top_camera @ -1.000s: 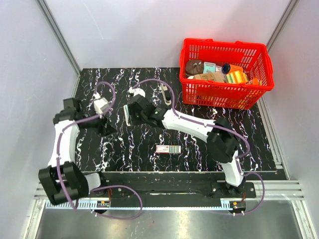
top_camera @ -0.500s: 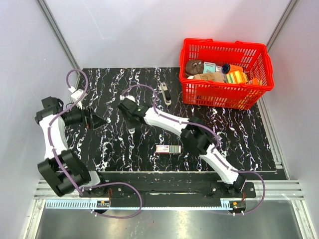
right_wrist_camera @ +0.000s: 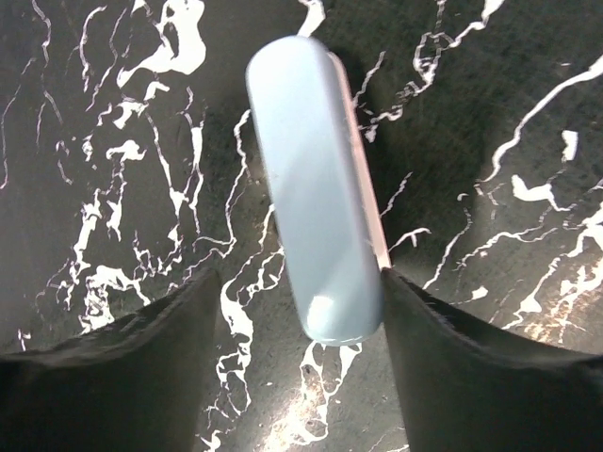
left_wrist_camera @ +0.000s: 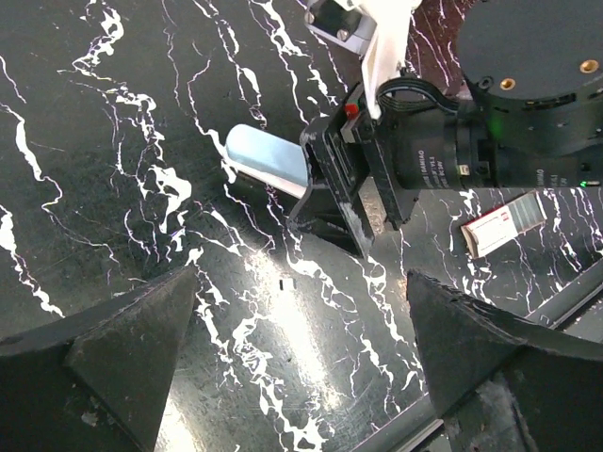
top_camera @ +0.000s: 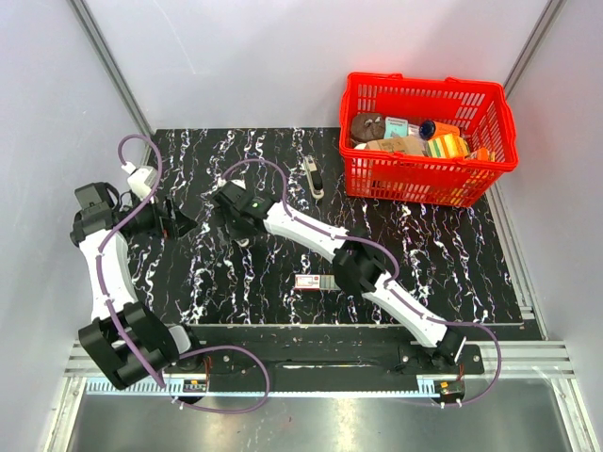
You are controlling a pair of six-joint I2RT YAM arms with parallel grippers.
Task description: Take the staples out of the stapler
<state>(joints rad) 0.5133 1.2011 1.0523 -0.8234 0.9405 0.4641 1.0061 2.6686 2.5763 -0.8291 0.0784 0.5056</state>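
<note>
The black end of the stapler is the part my right gripper should grip next, so that the pale end stays free and the staples can be unloaded.
A slim black and silvery stapler lies on the black marbled table near the back, left of the basket, with no gripper on it. My right gripper is open and low over the table. A pale blue oblong object lies between its fingers; the right finger touches the object's edge and the left finger is apart from it. My left gripper is open and empty, just left of the right gripper, and its view also shows the blue object.
A flat pink-and-green box lies near the table's front middle and also shows in the left wrist view. A red basket full of small items stands at the back right. Grey walls close in on both sides.
My right arm has stretched to the left and set down the pale blue object, and its gripper is opening to let it go. My left gripper has drawn back to the left.
</note>
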